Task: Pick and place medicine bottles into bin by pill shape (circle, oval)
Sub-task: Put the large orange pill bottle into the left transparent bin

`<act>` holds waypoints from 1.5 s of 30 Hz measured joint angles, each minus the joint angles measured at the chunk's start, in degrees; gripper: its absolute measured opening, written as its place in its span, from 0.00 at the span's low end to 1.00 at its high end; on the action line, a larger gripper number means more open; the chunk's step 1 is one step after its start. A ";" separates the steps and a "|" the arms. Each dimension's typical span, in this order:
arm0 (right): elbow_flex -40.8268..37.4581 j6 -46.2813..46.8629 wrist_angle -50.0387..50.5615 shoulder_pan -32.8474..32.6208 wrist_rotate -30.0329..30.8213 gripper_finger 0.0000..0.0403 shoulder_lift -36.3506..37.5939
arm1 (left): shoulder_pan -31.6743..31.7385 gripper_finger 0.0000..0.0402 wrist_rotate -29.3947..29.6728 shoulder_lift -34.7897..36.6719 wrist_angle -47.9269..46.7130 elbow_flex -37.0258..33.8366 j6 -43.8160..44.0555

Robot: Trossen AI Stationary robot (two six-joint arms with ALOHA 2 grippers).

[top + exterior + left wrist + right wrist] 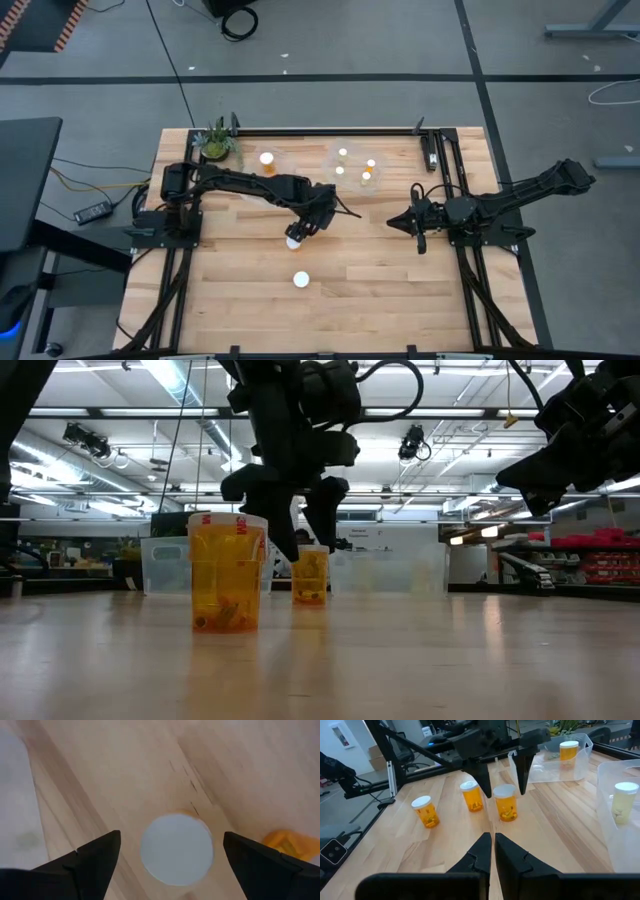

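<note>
My left gripper has its fingers beside the white cap [293,243] [176,849], level with the cap's sides. It should close. Closing now would hold the cap.
Three amber bottles with white caps stand upright on the wooden table in the right wrist view [426,811], [472,796], [506,802]. My left gripper [297,236] is open above the last one, a finger on either side of its white cap [176,848], touching nothing. The high view hides that cap [293,242] under the left arm and shows the other two bottles [301,280] nearer the front edge. The edge of another amber bottle [290,845] shows beside my left gripper. My right gripper [493,837] is shut and empty at the table's right.
Two clear bins stand at the far edge. The left bin [250,168] holds one bottle [267,158]. The right bin [385,150] holds several bottles. A small green plant [215,145] stands at the far left corner. Bare wood lies along the near half.
</note>
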State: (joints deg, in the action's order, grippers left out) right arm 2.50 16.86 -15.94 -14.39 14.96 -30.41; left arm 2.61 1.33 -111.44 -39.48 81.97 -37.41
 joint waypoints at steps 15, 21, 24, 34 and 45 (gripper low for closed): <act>0.00 0.00 0.02 0.02 0.00 0.08 0.07 | 0.22 0.81 0.13 0.00 -0.36 0.00 -2.31; 0.00 0.00 0.01 0.01 0.00 0.08 0.07 | 0.22 0.76 0.13 0.00 -0.66 0.00 -2.29; 0.00 0.00 0.01 0.01 0.00 0.08 0.07 | 0.17 0.74 0.09 0.00 -1.30 0.02 -2.29; 0.00 0.02 0.00 0.00 0.00 0.08 0.07 | 0.35 0.63 0.08 0.00 -1.30 0.02 -2.31; 0.00 0.00 0.00 0.02 0.00 0.08 0.07 | 0.66 0.54 1.94 0.02 -1.25 0.04 -0.78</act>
State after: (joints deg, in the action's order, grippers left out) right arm 2.50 16.86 -15.94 -14.37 14.96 -30.35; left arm 3.27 3.26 -111.42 -40.73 82.02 -38.19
